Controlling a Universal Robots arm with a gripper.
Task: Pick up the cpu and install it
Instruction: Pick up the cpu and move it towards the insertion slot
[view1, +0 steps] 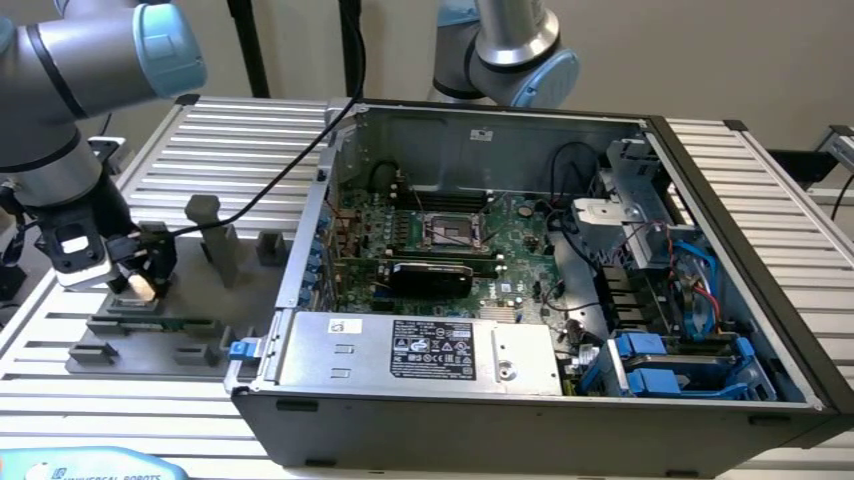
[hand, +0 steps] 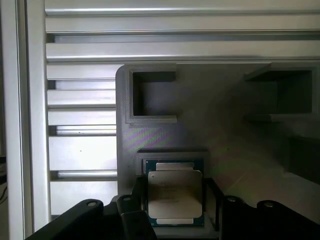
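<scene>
Next, my gripper takes hold of the cpu's two opposite side edges to install it, since the tray's raised side (hand: 172, 155) hugs the end of the cpu (hand: 175, 200).
The cpu (hand: 175, 200), a small square chip with a silvery lid and a green rim, lies flat in a recess of the grey plastic tray (hand: 220, 135). My gripper (hand: 176, 190) is lowered over it, with a dark finger (hand: 139, 192) close on each side of the chip, so the jaws stand open astride it. In the exterior view the gripper (view1: 134, 283) sits low over the tray (view1: 160, 345) at that view's left, beside the open computer case (view1: 400, 360). The motherboard's empty cpu socket (view1: 454, 233) shows inside the case.
Grey upright blocks (view1: 207, 235) rise from the tray just beside the gripper. A thin green memory stick (view1: 167, 325) lies in the tray. A black cable (view1: 287, 170) runs from the arm over the case's wall. A slatted aluminium table (view1: 240, 130) carries everything.
</scene>
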